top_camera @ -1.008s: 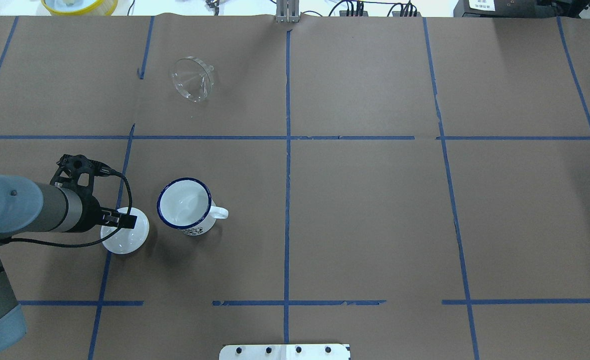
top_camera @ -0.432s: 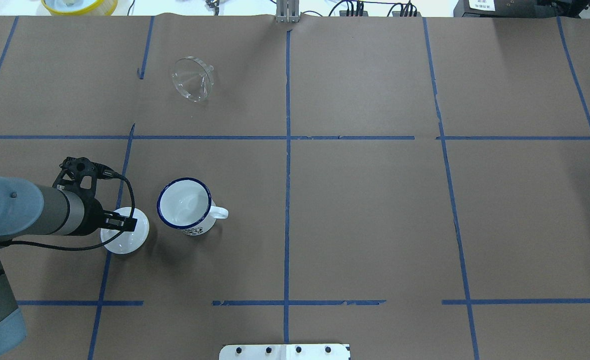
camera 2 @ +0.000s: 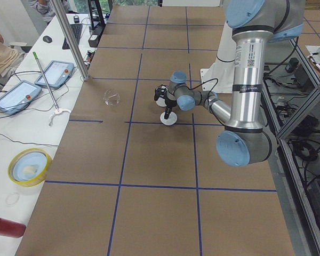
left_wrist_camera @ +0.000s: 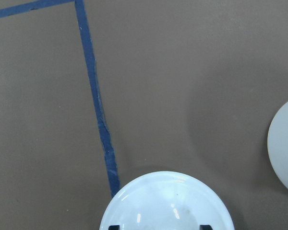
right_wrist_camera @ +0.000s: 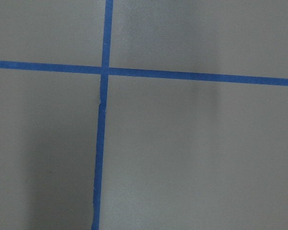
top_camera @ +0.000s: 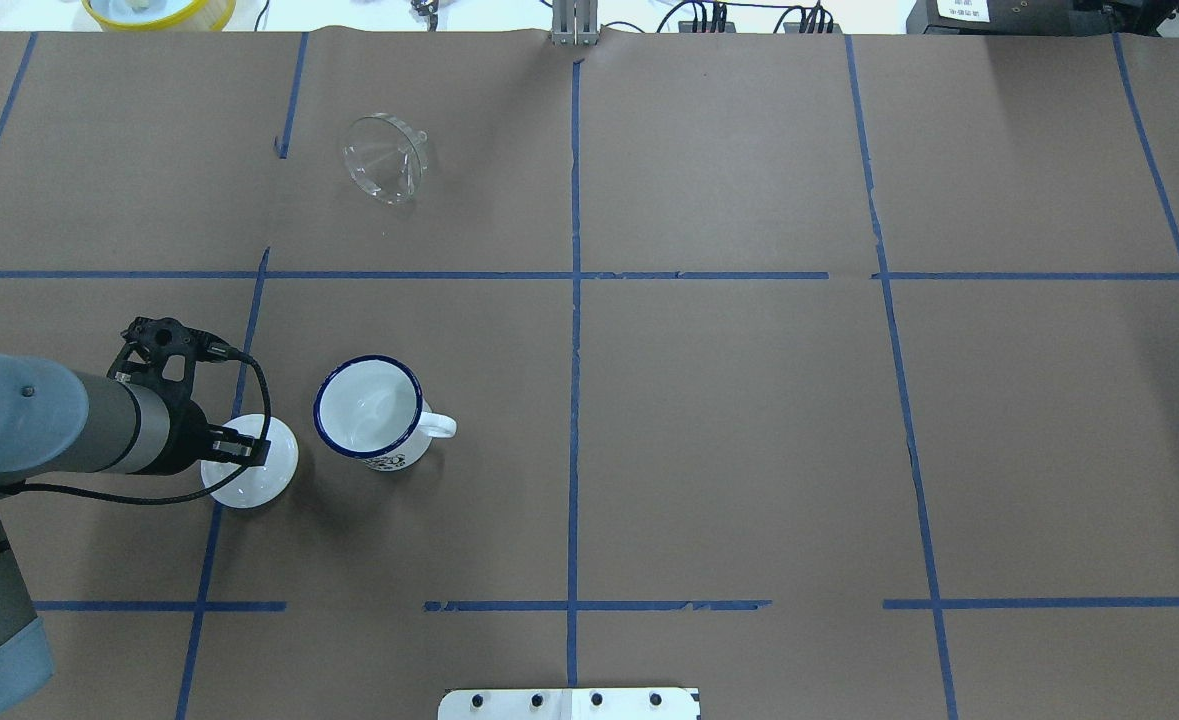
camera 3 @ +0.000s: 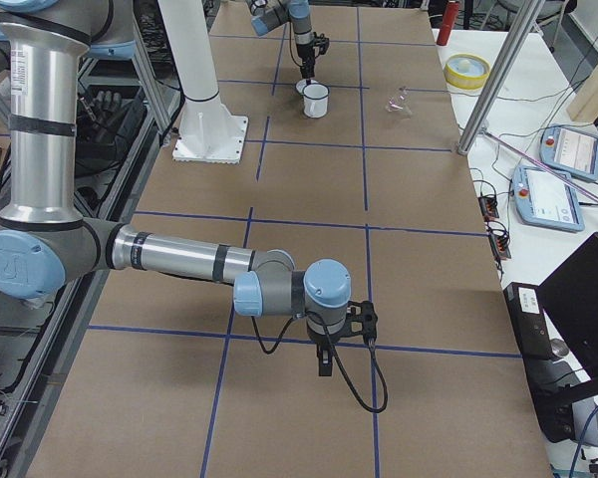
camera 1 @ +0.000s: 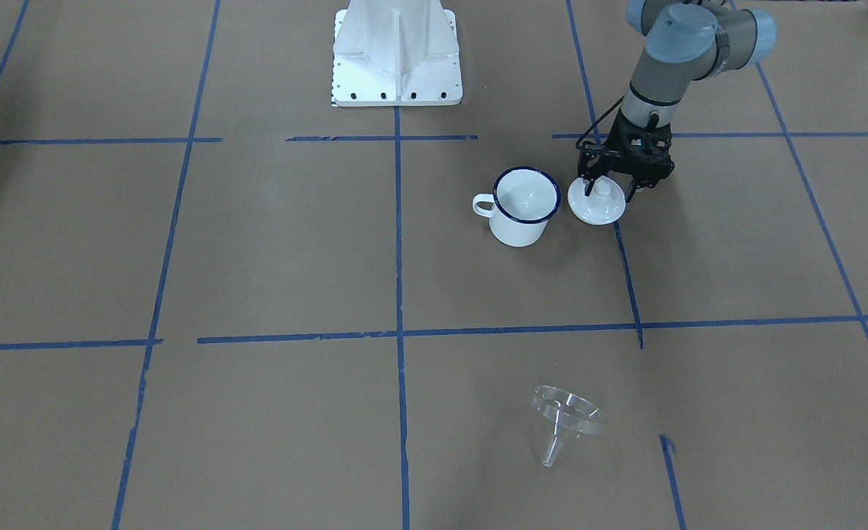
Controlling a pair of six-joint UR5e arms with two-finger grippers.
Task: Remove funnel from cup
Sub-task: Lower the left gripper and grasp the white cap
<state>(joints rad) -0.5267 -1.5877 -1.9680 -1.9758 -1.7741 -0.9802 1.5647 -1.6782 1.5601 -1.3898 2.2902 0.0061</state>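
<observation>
The left gripper grabs the lid by the narrow knob (camera 1: 602,186) standing up at its middle next, since the lid spreads wide and flat.
The clear funnel (top_camera: 384,160) lies on its side on the brown paper at the far left, well apart from the cup; it also shows in the front view (camera 1: 562,419). The white enamel cup (top_camera: 367,408) with a dark blue rim stands upright and holds nothing (camera 1: 526,206). My left gripper (top_camera: 239,445) is open over a round white knobbed lid (top_camera: 259,480) beside the cup, with one finger on each side of the knob (camera 1: 601,190). My right gripper (camera 3: 324,363) hangs over bare paper far from these; I cannot tell whether it is open or shut.
The lid (left_wrist_camera: 168,201) rests on the table across a blue tape line. The white robot base (camera 1: 397,55) stands at the table's near edge. A yellow bowl (top_camera: 159,10) and cables lie beyond the far edge.
My left gripper has drifted slightly right and toward the robot over the lid. The cup, lid and funnel have not moved.
</observation>
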